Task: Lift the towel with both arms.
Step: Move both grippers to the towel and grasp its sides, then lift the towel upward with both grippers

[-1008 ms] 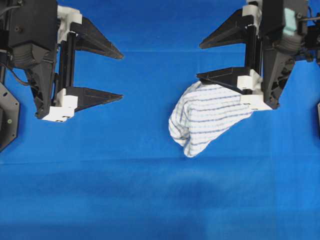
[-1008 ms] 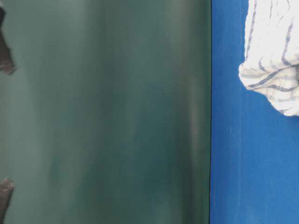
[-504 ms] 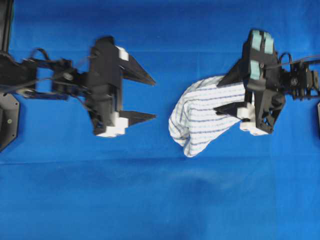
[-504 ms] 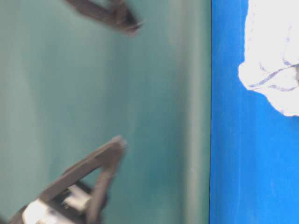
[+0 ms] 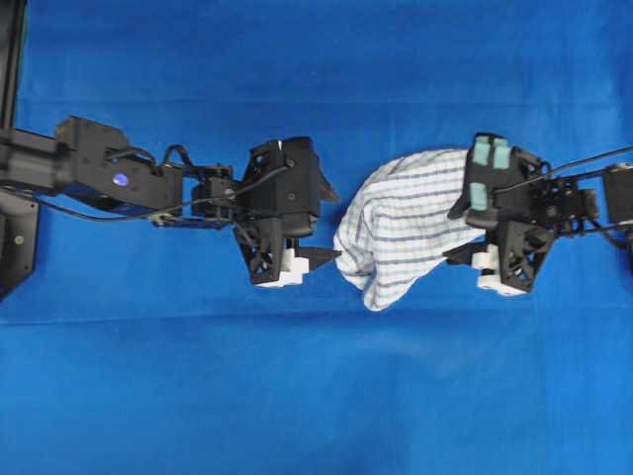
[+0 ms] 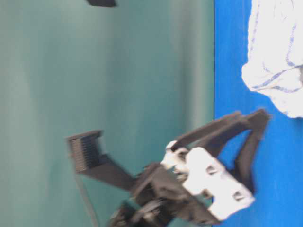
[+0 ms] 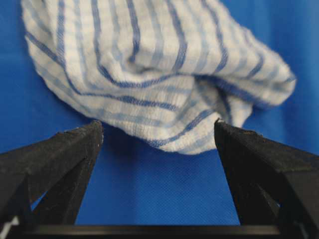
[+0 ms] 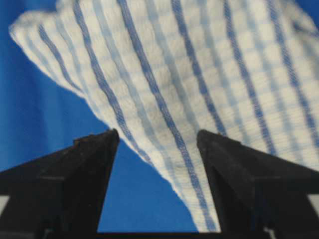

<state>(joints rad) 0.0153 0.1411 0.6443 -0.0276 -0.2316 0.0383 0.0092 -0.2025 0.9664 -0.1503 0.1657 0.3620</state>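
Observation:
My left gripper picks up the towel (image 5: 406, 228) by its striped folded edge (image 5: 346, 247) next. Then both arms are ready to lift the towel.
The towel (image 5: 406, 228), white with thin blue stripes, lies bunched on the blue covering. My left gripper (image 5: 334, 224) stands open at its left edge. In the left wrist view the towel (image 7: 149, 64) lies just beyond the open left gripper (image 7: 158, 127), whose fingertips flank its near edge without holding it. My right gripper (image 5: 453, 236) is open over the towel's right side. In the right wrist view a corner of the towel (image 8: 209, 74) runs down between the spread fingers of the right gripper (image 8: 158, 134). From table level the left gripper (image 6: 253, 115) points at the towel (image 6: 279, 56).
The blue table covering (image 5: 297, 396) spreads all round the towel. A dark green backdrop (image 6: 94, 94) fills the left of the table-level view. A black mount (image 5: 15, 237) sits at the left edge.
Both arms have come down, the left one also inward. The left gripper moved right up to the towel's left edge; the right gripper lowered over its right side. Both stayed open.

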